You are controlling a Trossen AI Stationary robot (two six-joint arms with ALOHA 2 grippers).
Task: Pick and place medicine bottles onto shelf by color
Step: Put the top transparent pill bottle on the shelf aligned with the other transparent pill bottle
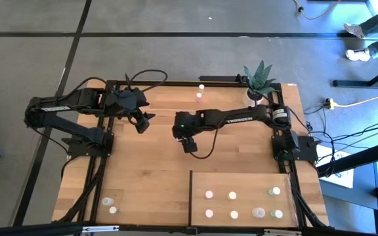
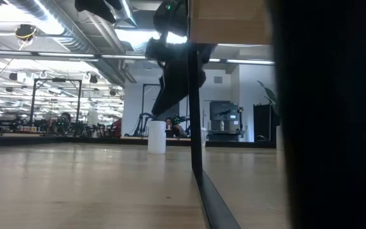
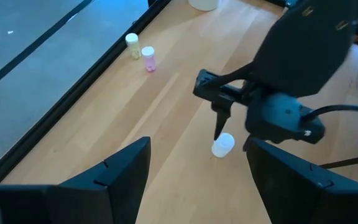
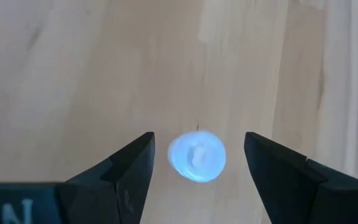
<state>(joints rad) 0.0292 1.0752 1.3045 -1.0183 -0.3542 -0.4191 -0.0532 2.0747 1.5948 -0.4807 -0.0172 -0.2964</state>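
Observation:
The fingers of the robot's right gripper are above the white bottle (image 4: 197, 157), so they would miss if they closed now. The right gripper will go lower first, then close on the bottle.
A white medicine bottle (image 4: 197, 157) stands upright on the tabletop near the middle. My right gripper (image 4: 199, 135) hangs just above it, open, with one finger on each side and neither touching; in the left wrist view the bottle (image 3: 223, 145) sits below its fingertips. From above, the right gripper (image 1: 188, 141) hides that bottle. My left gripper (image 1: 143, 123) waits open at the far left, raised, holding nothing. The shelf (image 1: 199, 196), a pale panel at the near right, carries several bottles, white (image 1: 232, 195) and greenish (image 1: 275, 191).
A pale yellow bottle (image 3: 132, 45) and a pink one (image 3: 148, 58) stand by the far edge. Two whitish bottles (image 1: 110, 205) stand at the near left corner. A potted plant (image 1: 258, 82) is at the far right. Bare tabletop lies between the arms and the shelf.

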